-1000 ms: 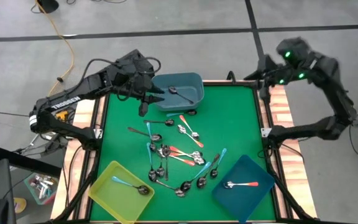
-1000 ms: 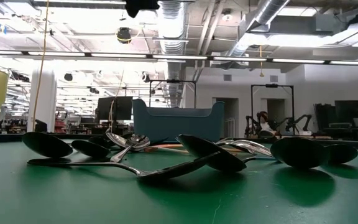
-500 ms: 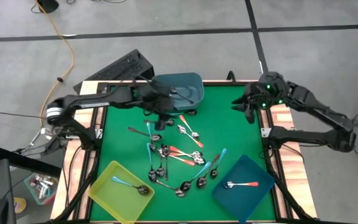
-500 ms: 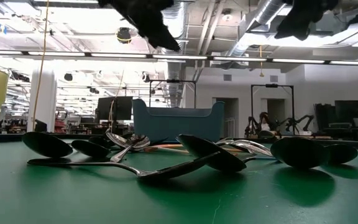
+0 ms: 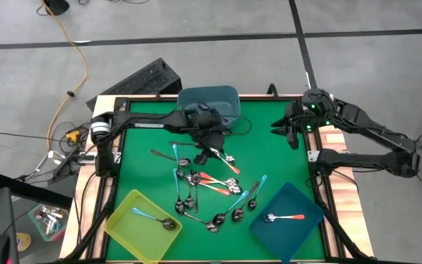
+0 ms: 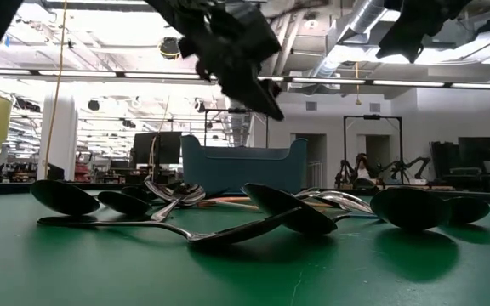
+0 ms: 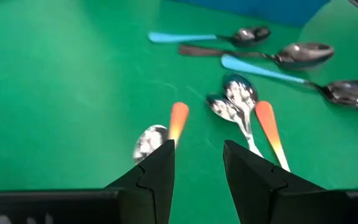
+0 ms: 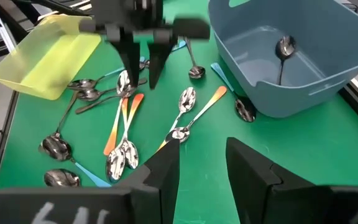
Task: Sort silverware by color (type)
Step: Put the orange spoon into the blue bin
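The spoon has to be sorted by color, so my left gripper needs to grab it next by its thin metal neck (image 5: 221, 157). This leaves the spoon's orange handle free.
Silverware (image 5: 209, 192) lies scattered on the green mat: spoons with light blue, orange or dark handles. My left gripper (image 5: 209, 152) hangs open above two orange-handled spoons (image 7: 178, 118) (image 7: 267, 129) at the pile's far side, fingers slanting down, touching nothing. In the low view my left gripper (image 6: 258, 89) is well above the spoons (image 6: 279, 208). My right gripper (image 5: 287, 130) stands open in the air by the table's right edge. The grey-blue bin (image 5: 229, 100) holds a dark spoon (image 8: 283, 50), the yellow bin (image 5: 123, 213) a light blue one, the dark blue bin (image 5: 310, 202) an orange one.
The grey-blue bin stands at the far edge just behind my left gripper. The yellow bin is at the near left corner, the dark blue one at the near right. Bare green mat (image 5: 284, 165) lies between the pile and the right edge.
My left gripper has gone from beside the grey-blue bin toward the table's near and right side and down over the spoon pile, rolling as it went; it stays open. My right gripper has sunk and come in beside the table's right edge, then held still.
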`<state>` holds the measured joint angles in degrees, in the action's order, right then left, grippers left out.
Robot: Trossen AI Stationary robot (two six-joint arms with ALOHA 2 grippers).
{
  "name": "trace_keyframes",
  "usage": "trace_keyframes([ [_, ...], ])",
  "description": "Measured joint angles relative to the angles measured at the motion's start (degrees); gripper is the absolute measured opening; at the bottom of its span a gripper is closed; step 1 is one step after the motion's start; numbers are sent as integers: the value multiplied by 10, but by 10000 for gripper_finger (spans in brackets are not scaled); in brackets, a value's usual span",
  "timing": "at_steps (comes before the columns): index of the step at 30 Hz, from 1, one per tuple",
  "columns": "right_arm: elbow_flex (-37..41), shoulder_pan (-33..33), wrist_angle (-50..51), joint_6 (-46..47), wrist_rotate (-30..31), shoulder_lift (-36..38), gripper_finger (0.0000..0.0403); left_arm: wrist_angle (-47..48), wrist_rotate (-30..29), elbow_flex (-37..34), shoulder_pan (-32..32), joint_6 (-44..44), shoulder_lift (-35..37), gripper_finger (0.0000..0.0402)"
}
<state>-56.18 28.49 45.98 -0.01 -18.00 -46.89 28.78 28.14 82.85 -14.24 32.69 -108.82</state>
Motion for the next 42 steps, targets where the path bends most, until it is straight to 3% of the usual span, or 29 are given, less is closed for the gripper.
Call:
trace_keyframes([
  [8, 0, 0, 0, 2, 2, 0, 142, -6, -47, 1, 14, 16, -61, 121],
  [19, 0, 0, 0, 5, 1, 0, 142, -21, -180, 1, 37, -6, -95, 121],
  [25, 0, 0, 0, 6, 1, 0, 142, -24, -187, 1, 39, -34, -95, 121],
  [31, 0, 0, -1, 6, 1, 0, 142, -38, -260, -3, 56, -33, -95, 121],
  [42, -1, 0, -16, 19, 1, 0, 142, -48, -282, -18, 71, -37, -95, 121],
])
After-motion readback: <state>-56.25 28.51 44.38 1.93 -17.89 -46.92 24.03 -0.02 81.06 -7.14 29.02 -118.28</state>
